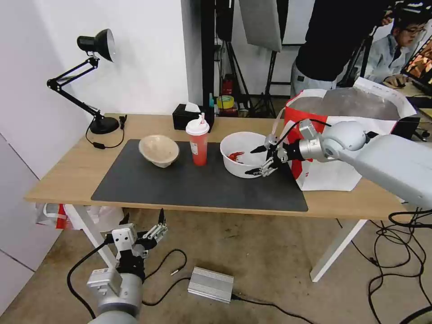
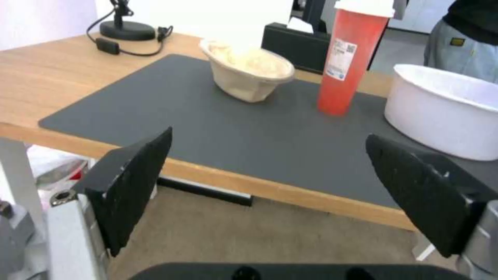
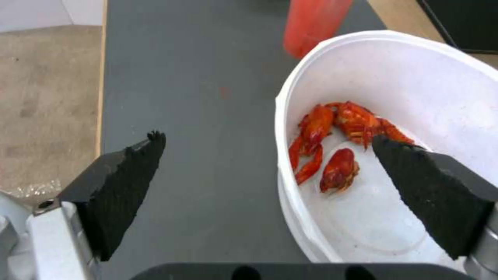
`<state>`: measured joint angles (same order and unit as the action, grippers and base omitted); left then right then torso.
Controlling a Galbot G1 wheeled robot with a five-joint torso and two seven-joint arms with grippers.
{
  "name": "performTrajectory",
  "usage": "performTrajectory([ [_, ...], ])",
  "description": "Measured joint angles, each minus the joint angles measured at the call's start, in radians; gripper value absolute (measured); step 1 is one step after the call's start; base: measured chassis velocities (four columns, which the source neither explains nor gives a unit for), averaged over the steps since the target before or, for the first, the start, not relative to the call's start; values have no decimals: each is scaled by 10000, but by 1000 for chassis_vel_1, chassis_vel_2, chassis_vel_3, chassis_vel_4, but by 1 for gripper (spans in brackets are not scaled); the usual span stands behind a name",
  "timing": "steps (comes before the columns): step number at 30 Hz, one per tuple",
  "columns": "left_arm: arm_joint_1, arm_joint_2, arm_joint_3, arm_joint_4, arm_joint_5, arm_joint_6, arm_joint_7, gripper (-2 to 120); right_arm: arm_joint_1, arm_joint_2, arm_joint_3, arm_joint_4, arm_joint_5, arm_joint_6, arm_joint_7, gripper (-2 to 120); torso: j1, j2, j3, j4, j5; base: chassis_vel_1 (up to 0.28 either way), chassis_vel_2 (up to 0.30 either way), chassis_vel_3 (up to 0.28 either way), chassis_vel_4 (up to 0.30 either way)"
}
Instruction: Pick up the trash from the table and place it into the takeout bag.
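My right gripper picks up the bowl by its thin rim (image 1: 251,164) next, since the white bowl's broad round body is wider than my open fingers.
Three pieces of trash stand on the dark mat (image 1: 189,184) of the light-wood table (image 1: 63,171): an upright beige pulp bowl (image 1: 158,150), a red cup with a white lid (image 1: 198,141), and a large white bowl (image 1: 240,155) holding red crayfish scraps (image 3: 332,144). My right gripper (image 1: 261,159) is open at the white bowl's right rim, one finger (image 3: 430,194) over the inside, the other (image 3: 119,182) outside above the mat. The white and red takeout bag (image 1: 342,130) stands open at the table's right end. My left gripper (image 1: 141,220) hangs open below the table's front edge.
A black desk lamp (image 1: 96,81) and its cable sit at the table's back left. A black tissue box (image 1: 184,116) stands behind the cup. On the floor lie a silver box (image 1: 210,283) and cables. A red-white plastic bag (image 1: 58,211) sits under the table's left end.
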<state>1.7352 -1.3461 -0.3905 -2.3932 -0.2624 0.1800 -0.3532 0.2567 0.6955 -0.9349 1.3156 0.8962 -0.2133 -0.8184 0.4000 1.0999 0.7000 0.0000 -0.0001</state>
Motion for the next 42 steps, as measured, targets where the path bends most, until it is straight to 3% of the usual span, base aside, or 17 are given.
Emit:
performTrajectory([
  [42,76,-89,54,-11,116,12,-27,100,-18,836,-155,-1552,-501,-23,-614,100,0,1,1,0,0,0,0,0,0],
])
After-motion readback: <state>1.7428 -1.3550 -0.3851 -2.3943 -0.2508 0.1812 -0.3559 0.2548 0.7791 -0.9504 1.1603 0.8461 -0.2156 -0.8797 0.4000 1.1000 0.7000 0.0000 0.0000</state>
